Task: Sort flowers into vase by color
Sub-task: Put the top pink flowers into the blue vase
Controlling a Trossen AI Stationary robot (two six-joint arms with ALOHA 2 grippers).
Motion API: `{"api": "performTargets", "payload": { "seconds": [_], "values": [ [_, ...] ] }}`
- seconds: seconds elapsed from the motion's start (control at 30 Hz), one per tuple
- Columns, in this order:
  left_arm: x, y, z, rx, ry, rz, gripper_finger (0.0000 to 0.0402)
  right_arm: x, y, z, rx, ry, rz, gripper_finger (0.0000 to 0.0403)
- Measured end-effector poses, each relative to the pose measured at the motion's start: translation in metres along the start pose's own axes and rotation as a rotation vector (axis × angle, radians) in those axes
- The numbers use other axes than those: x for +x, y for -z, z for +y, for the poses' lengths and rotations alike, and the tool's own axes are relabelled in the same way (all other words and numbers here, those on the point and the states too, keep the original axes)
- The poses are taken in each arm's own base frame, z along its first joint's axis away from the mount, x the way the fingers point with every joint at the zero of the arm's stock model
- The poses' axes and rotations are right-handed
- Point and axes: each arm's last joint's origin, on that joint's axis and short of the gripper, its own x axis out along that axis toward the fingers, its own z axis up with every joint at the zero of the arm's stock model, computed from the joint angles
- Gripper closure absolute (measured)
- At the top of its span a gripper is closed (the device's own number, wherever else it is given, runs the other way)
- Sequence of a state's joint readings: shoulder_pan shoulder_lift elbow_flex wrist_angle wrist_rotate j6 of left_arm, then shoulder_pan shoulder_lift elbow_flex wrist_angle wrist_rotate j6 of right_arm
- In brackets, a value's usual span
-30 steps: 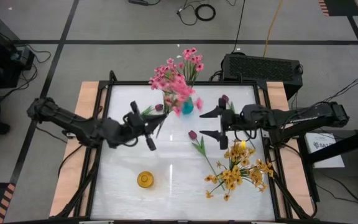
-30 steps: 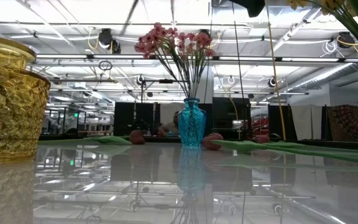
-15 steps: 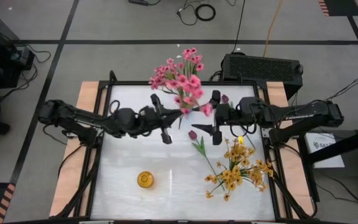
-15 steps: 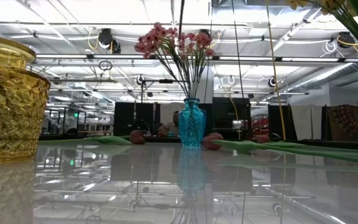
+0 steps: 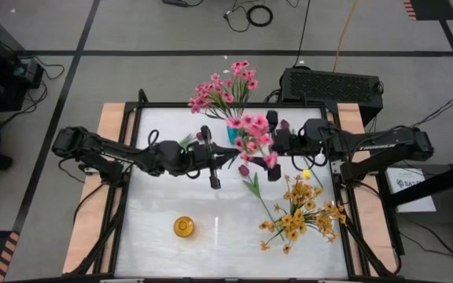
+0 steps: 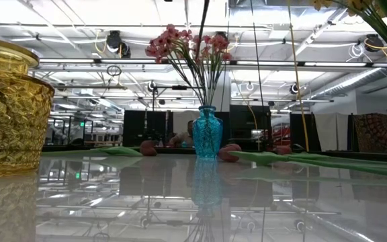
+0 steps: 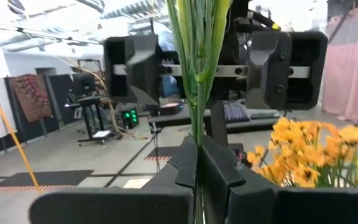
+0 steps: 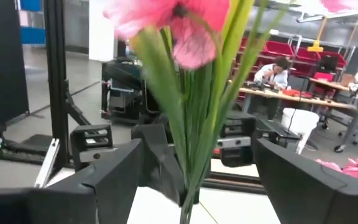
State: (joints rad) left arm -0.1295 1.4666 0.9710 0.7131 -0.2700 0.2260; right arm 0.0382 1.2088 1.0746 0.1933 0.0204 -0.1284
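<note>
The robot's right gripper should sort the pink spray into the blue vase (image 5: pixel 233 135), so next it should grab the spray by its green stems.
My left gripper (image 5: pixel 220 159) is shut on a pink blossom spray (image 5: pixel 254 141) and holds it above the middle of the table. My right gripper (image 5: pixel 267 149) faces it, open, one finger on either side of the spray's green stems (image 8: pixel 197 124) without touching them. The blue vase (image 5: pixel 233 135) stands at the far middle with other pink sprays (image 5: pixel 222 90) in it; it also shows in the low view (image 6: pixel 207 134). The yellow sprays (image 5: pixel 303 212) stand at the near right. A purple tulip (image 5: pixel 244 170) lies on the table below the grippers. My left gripper pinches the pink spray's bundle of green stems (image 7: pixel 196 124) between its two shut fingers (image 7: pixel 219 165), low on the stems. The fingers come level from the table's left and lie across the stems. The spray stands up from the hold, lifted clear of the table, its blossoms over toward my right gripper.
A yellow glass vase (image 5: pixel 183 227) stands near the front, left of middle, and looms at the left in the low view (image 6: pixel 12 107). Two more purple tulips (image 5: pixel 284 124) (image 5: pixel 201 135) lie beside the blue vase. A dark box (image 5: pixel 333 85) sits behind the table.
My left gripper has gone to the right with the pink spray, toward the middle of the table. The blossoms now hang over the right gripper's fingers. My right gripper has shifted a little toward the left gripper, so the stems stand between its fingers.
</note>
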Motion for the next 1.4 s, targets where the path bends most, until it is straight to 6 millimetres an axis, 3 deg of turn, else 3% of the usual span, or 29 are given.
{"api": "performTargets", "payload": {
  "seconds": [0.17,0.3,0.63,0.8,1.1,1.27,1.4],
  "values": [
    [0.000,0.000,-0.001,0.002,0.015,0.002,0.0389,0.004,-0.003,0.002,-0.033,-0.060,-0.066,0.0107],
    [0.000,0.002,-0.001,0.028,0.019,0.015,0.0389,0.004,-0.002,0.002,-0.033,-0.073,-0.060,0.0135],
    [0.000,0.002,-0.001,0.021,0.009,0.018,0.0387,0.004,-0.001,0.002,-0.008,-0.073,-0.049,0.0313],
    [-0.001,0.003,0.000,-0.014,-0.031,0.048,0.0337,0.001,-0.001,0.002,-0.007,-0.069,-0.026,0.0391],
    [-0.008,0.007,-0.012,-0.042,-0.092,0.164,0.0171,-0.029,-0.015,-0.006,-0.022,-0.003,0.015,0.0397],
    [-0.019,0.009,-0.024,0.011,-0.155,0.274,0.0152,-0.055,-0.027,-0.020,-0.042,0.052,0.002,0.0398],
    [-0.024,0.009,-0.030,0.035,-0.205,0.305,0.0151,-0.063,-0.027,-0.030,-0.083,0.097,0.023,0.0399]
  ]
}}
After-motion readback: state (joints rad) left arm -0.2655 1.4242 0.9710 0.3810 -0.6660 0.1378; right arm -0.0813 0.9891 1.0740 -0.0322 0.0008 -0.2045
